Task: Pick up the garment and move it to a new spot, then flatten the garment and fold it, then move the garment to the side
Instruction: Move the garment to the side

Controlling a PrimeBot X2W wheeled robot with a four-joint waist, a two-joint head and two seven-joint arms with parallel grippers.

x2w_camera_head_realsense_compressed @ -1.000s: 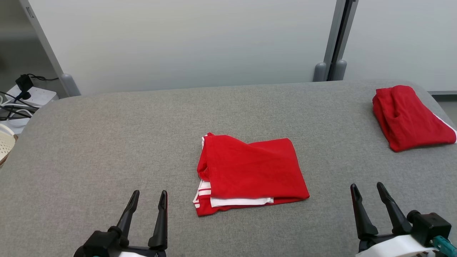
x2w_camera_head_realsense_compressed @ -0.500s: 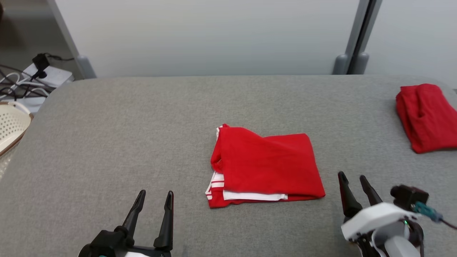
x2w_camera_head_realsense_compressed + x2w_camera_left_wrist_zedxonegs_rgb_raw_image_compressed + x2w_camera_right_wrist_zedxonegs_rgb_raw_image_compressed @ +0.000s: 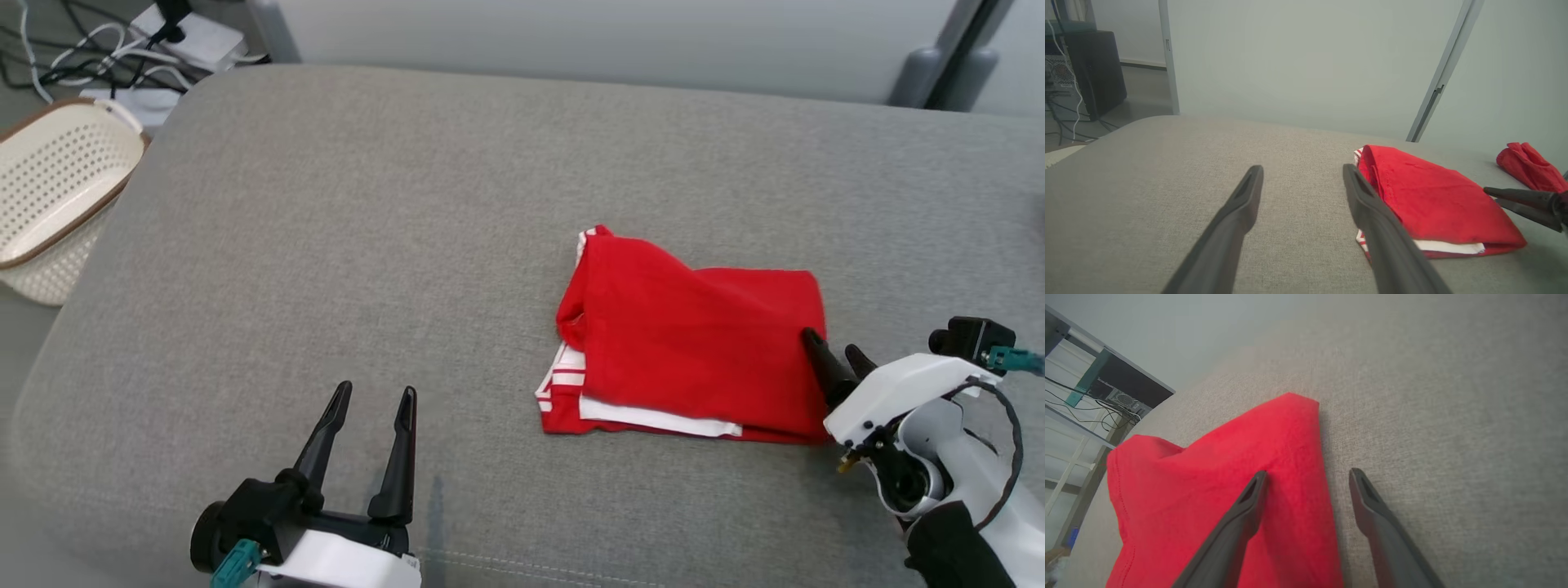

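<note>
The red garment's cloth lies folded in a small bundle on the table, so my right gripper should next pinch it by its raised folded edge (image 3: 819, 312) (image 3: 1312, 490).
A folded red garment (image 3: 690, 339) with white stripes at its near left edge lies on the grey padded table (image 3: 408, 204). My right gripper (image 3: 833, 347) is open at the garment's right edge. In the right wrist view one finger is over the red cloth (image 3: 1208, 490) and the other over bare table, so the gripper (image 3: 1306, 475) straddles that edge. My left gripper (image 3: 377, 396) stands open over bare table to the garment's left, apart from it. The left wrist view has the garment (image 3: 1433, 200) just right of its gripper (image 3: 1302, 171).
A cream perforated basket (image 3: 49, 188) sits off the table's left edge, with cables and a power strip (image 3: 175, 37) on the floor behind it. A second red garment (image 3: 1529, 165) lies farther right on the table. Grey partition walls stand behind the table.
The head camera has turned left and tilted down, so the whole scene shifted right. My right gripper has come in to the garment's right edge; the left gripper holds its place.
</note>
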